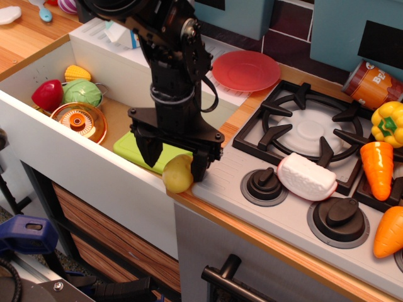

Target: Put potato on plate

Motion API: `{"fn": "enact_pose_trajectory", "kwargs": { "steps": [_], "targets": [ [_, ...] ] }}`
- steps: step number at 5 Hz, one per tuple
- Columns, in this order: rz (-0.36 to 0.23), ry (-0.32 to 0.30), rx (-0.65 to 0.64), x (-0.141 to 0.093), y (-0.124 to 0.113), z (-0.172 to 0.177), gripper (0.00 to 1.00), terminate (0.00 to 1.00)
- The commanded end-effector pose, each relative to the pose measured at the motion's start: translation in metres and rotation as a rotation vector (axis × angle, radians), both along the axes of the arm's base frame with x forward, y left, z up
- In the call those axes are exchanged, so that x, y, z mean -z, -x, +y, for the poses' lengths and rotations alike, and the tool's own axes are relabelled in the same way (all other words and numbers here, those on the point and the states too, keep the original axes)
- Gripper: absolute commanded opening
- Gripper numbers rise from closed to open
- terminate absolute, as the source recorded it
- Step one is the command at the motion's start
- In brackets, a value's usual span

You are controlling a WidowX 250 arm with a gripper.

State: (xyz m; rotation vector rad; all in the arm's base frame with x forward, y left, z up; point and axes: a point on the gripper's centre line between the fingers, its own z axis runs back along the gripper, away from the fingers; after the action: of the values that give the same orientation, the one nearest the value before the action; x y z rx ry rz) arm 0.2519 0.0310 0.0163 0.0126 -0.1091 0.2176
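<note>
The potato [177,174] should go on the red-pink plate [246,70], so the robot's gripper has to take it by its rounded sides next.
The pale yellow-tan potato [177,174] lies on the wooden counter edge, at the sink's front right corner. My black gripper [175,158] is lowered right over it, jaws open, one finger [150,150] to the potato's left over the green board and the other finger [200,165] close against its right side. The fingers straddle the potato; a firm grip does not show. The red-pink plate [246,70] lies at the back of the counter, left of the stove's back corner, empty.
A green cutting board [135,143], an orange pot lid [79,121], a red and a green vegetable and corn [77,73] lie in the sink. The stove [302,132] holds a white item [306,177], carrots [378,168], a yellow pepper [388,123] and a can [370,83].
</note>
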Motion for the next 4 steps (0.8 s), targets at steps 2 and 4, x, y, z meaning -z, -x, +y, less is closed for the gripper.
{"fn": "enact_pose_trajectory", "kwargs": {
  "steps": [2,4],
  "targets": [
    [-0.035,0.009,-0.043,0.000,-0.010,-0.001,0.00,0.00],
    [-0.190,-0.092,0.066,-0.053,-0.051,-0.011,0.00,0.00]
  ]
}}
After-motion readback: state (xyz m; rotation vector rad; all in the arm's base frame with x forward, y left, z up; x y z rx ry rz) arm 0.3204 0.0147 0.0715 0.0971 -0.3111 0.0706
